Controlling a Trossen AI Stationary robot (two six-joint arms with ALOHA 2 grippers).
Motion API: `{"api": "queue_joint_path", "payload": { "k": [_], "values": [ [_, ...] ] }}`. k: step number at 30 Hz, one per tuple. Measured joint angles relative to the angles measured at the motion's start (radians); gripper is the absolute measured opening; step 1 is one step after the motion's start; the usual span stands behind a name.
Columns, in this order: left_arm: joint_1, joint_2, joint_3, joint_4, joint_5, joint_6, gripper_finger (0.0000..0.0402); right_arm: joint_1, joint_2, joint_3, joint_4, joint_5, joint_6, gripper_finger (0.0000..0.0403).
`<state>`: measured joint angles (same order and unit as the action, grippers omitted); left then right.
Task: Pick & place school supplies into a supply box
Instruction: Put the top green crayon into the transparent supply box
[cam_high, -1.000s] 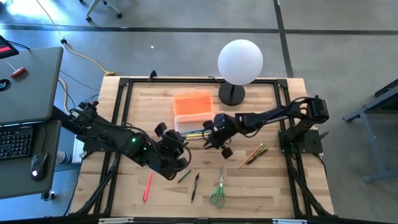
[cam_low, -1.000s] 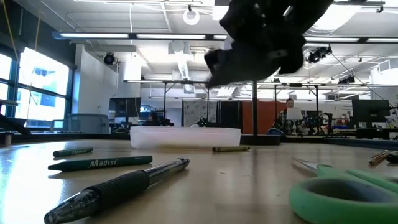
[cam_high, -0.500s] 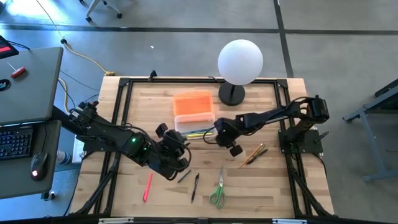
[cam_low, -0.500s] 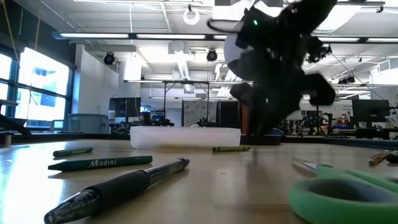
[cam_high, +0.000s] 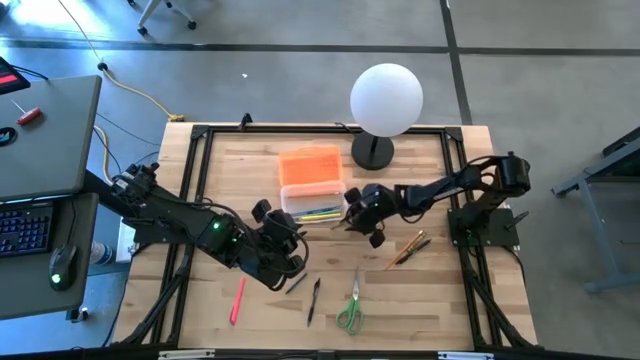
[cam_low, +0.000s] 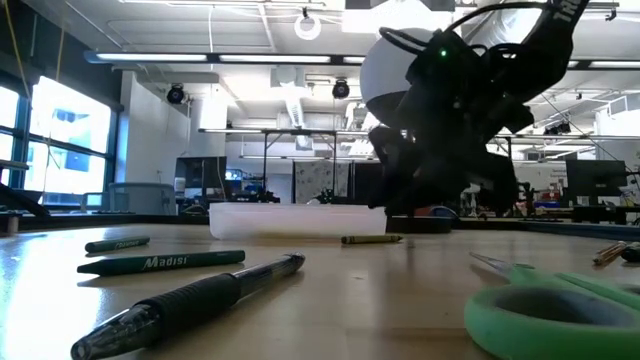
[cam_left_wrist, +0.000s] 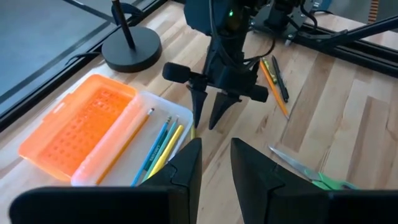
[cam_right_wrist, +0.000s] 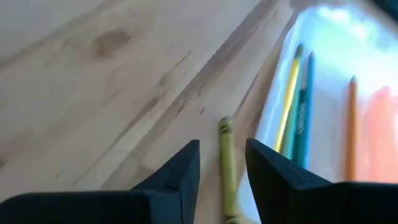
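The olive-yellow crayon needs to go into the supply box (cam_right_wrist: 320, 99), so the robot's right gripper should next grab the crayon by its paper-wrapped body (cam_right_wrist: 227, 168).
The clear supply box (cam_high: 312, 200) sits mid-table with its orange lid (cam_high: 309, 165) folded open behind it. Several pencils (cam_left_wrist: 158, 146) lie inside. My right gripper (cam_right_wrist: 222, 149) is open and points down just right of the box. Its fingers stand on either side of an olive-yellow crayon (cam_right_wrist: 227, 168) that lies flat on the wood (cam_low: 371, 239); they do not touch it. My left gripper (cam_left_wrist: 215, 163) is open and hovers near the box's near-left corner (cam_high: 285, 252). A pink marker (cam_high: 237, 300), a black pen (cam_high: 313, 299), a green pencil (cam_high: 296, 283) and green scissors (cam_high: 349, 308) lie on the near half of the table.
A white globe lamp (cam_high: 386, 98) stands on its dark base (cam_high: 372, 152) behind the box's right end. Orange and dark pencils (cam_high: 408, 248) lie right of my right gripper. Green pencils (cam_low: 160, 262) and a black pen (cam_low: 190, 298) lie near the low camera.
My right gripper has come down from above the box's right end toward the table and turned about its wrist. It now stands low over the crayon beside the box. Nothing on the table has moved.
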<state>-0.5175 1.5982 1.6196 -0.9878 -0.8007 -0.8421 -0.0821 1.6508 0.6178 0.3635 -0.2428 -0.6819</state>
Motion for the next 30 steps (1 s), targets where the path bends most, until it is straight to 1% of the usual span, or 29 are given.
{"api": "queue_joint_path", "payload": {
  "k": [4, 6, 10, 14, 24, 26, 30],
  "values": [
    [0.0, 0.0, 0.0, 0.001, -0.002, 0.0, 0.0117, -0.002, 0.0, 0.0, -0.007, -0.103, 0.028, 0.0108],
    [0.0, 0.0, 0.0, 0.001, -0.003, 0.0, 0.0117, 0.009, 0.0, 0.0, -0.002, -0.123, 0.045, 0.0106],
    [0.0, 0.0, 0.0, 0.001, -0.004, 0.001, 0.0117, 0.025, 0.0, 0.0, -0.026, -0.076, 0.029, 0.0099],
    [0.0, 0.0, 0.0, 0.001, -0.004, 0.001, 0.0117, 0.007, 0.0, 0.0, -0.046, 0.027, 0.02, 0.0092],
    [0.0, 0.0, 0.0, 0.001, -0.004, 0.003, 0.0117, -0.102, 0.0, 0.0, -0.049, 0.074, 0.003, 0.0087],
    [0.0, 0.0, 0.0, 0.001, -0.004, 0.003, 0.0117, -0.115, 0.0, 0.0, -0.049, 0.058, 0.008, 0.0087],
    [0.0, 0.0, 0.0, 0.001, -0.004, 0.003, 0.0117, -0.109, 0.0, 0.0, -0.061, -0.078, 0.006, 0.0085]
  ]
}}
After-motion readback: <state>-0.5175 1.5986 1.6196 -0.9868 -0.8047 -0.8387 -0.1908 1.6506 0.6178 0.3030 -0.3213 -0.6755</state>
